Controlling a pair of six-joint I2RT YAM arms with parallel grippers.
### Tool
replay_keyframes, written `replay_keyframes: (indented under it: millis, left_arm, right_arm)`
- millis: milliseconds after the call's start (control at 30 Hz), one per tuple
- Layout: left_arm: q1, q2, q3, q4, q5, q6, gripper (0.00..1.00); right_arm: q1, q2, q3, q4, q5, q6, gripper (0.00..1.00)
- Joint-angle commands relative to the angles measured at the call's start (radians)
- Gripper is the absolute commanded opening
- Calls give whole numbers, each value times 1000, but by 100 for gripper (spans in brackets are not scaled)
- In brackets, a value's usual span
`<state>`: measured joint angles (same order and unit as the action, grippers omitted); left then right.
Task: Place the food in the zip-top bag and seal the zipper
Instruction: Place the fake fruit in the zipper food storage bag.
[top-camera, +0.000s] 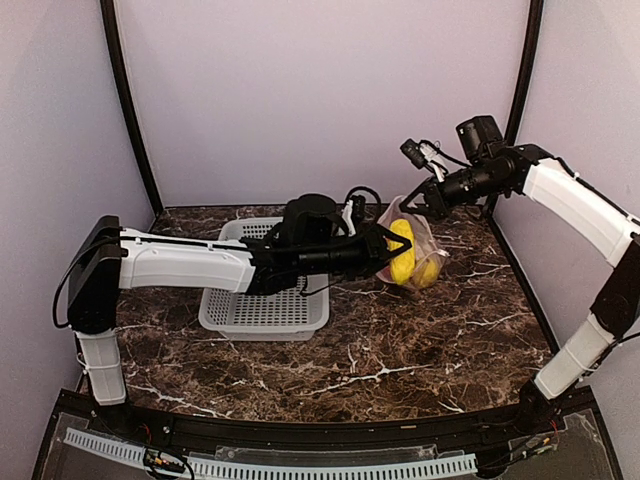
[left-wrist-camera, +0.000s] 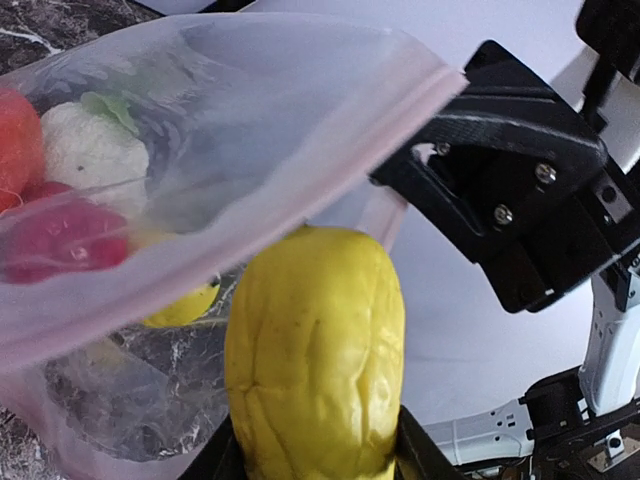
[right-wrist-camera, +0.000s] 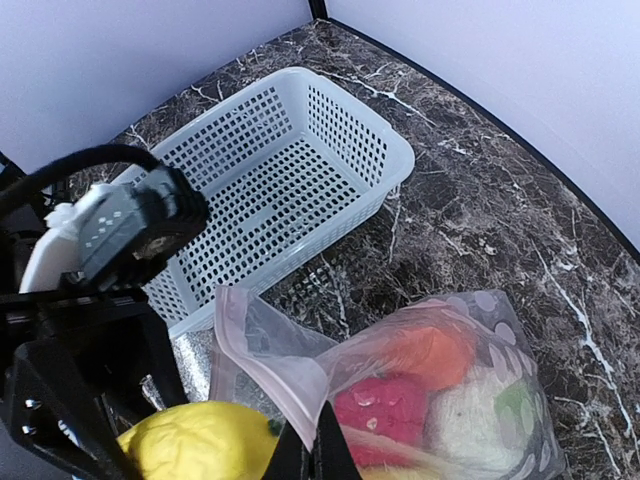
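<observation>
The yellow food piece needs to move about 6 cm outward and about 4 cm down into the bag next, before my left gripper releases it. Its body is outside the bag's opening, so if I opened now, it would drop short.
My left gripper (top-camera: 375, 250) (left-wrist-camera: 315, 455) is shut on a yellow wrinkled food piece (left-wrist-camera: 315, 350) (top-camera: 402, 250) (right-wrist-camera: 200, 445). The piece's tip is at the mouth of the zip-top bag (top-camera: 425, 250) (right-wrist-camera: 480, 330). My right gripper (top-camera: 418, 205) (right-wrist-camera: 322, 445) is shut on the bag's upper edge and holds the mouth up off the table. The pinkish zipper (left-wrist-camera: 390, 125) (right-wrist-camera: 266, 368) runs along that open mouth. Inside the bag lie an orange piece (right-wrist-camera: 430, 355), a red piece (right-wrist-camera: 385, 405), a whitish cabbage-like piece (right-wrist-camera: 470, 410) and another yellow piece (left-wrist-camera: 185, 305).
A white mesh basket (top-camera: 265, 310) (right-wrist-camera: 280, 180) stands on the marble table (top-camera: 400, 350) left of the bag, under the left arm. Pale walls close the back and both sides, with dark corner posts (top-camera: 130, 110).
</observation>
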<state>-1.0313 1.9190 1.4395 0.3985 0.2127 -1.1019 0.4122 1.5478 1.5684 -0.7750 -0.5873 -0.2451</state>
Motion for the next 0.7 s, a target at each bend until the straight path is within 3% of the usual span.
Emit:
replay_keyframes:
  millis: [0, 300, 500, 667]
  left_arm:
    - [14, 30, 12, 85, -55, -132, 30]
    - [31, 116, 45, 144, -72, -212, 30]
    - [32, 136, 10, 213, -163, -300, 30]
    - [33, 149, 20, 210, -263, -346, 40]
  right_arm:
    - [14, -49, -12, 34, -39, -3, 0]
    - [63, -70, -60, 40, -92, -27, 0]
    - [85, -77, -75, 40, -110, -29, 0]
    - [86, -79, -63, 39, -123, -13, 0]
